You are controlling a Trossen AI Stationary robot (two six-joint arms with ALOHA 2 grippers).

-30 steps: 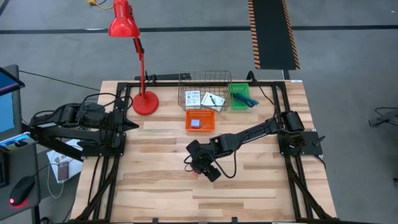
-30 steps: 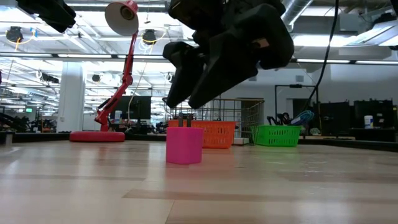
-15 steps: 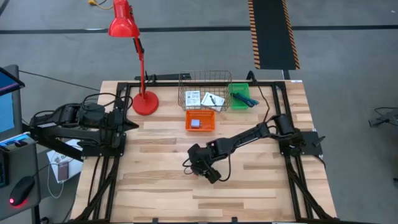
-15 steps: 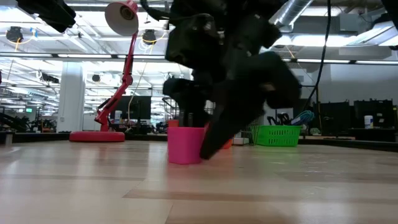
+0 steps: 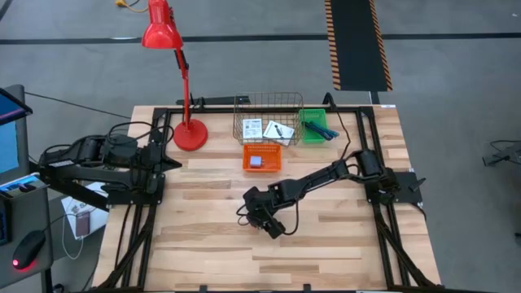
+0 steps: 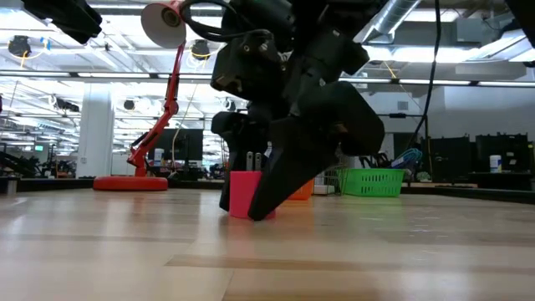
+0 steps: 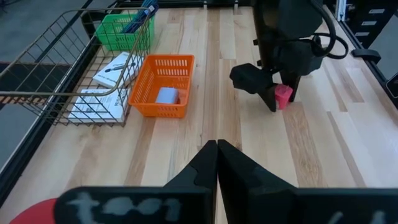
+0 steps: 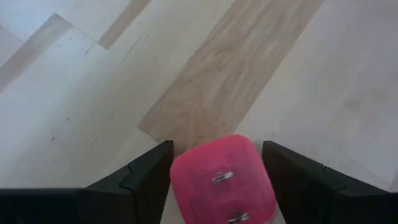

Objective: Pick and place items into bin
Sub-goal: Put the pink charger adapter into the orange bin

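Note:
My right gripper's fingers reach down beside both sides of the pink plug cube, near the wood, so now it is time to close on the cube.
A small pink piece (image 6: pixel 245 192) with two metal prongs on top stands upright on its base on the wooden table (image 5: pixel 326 236), near the middle. My right gripper (image 6: pixel 248 213) is open and slants down over it, one finger on each side (image 8: pixel 217 155). I see no contact with the pink piece (image 8: pixel 222 177). My left gripper (image 7: pixel 216 149) is shut and waits above the table's left edge (image 5: pixel 167 163). Two white boxes (image 5: pixel 264 129) lie in the wire basket, a pale blue cube (image 5: pixel 257 161) lies in the orange basket, and teal sticks (image 5: pixel 320 129) lie in the green basket.
At the table's far edge stand a wire basket (image 5: pixel 267 104), a green basket (image 5: pixel 309 137) and, nearer, an orange basket (image 5: pixel 262 168). A red desk lamp (image 5: pixel 189 134) stands at the far left. Bare wood lies in front of and beside the pink piece.
My right gripper has come down over the pink piece, from above it to table height, and its fingers now stand on either side of it. The gap between the fingers looks unchanged. The pink piece has stayed in place.

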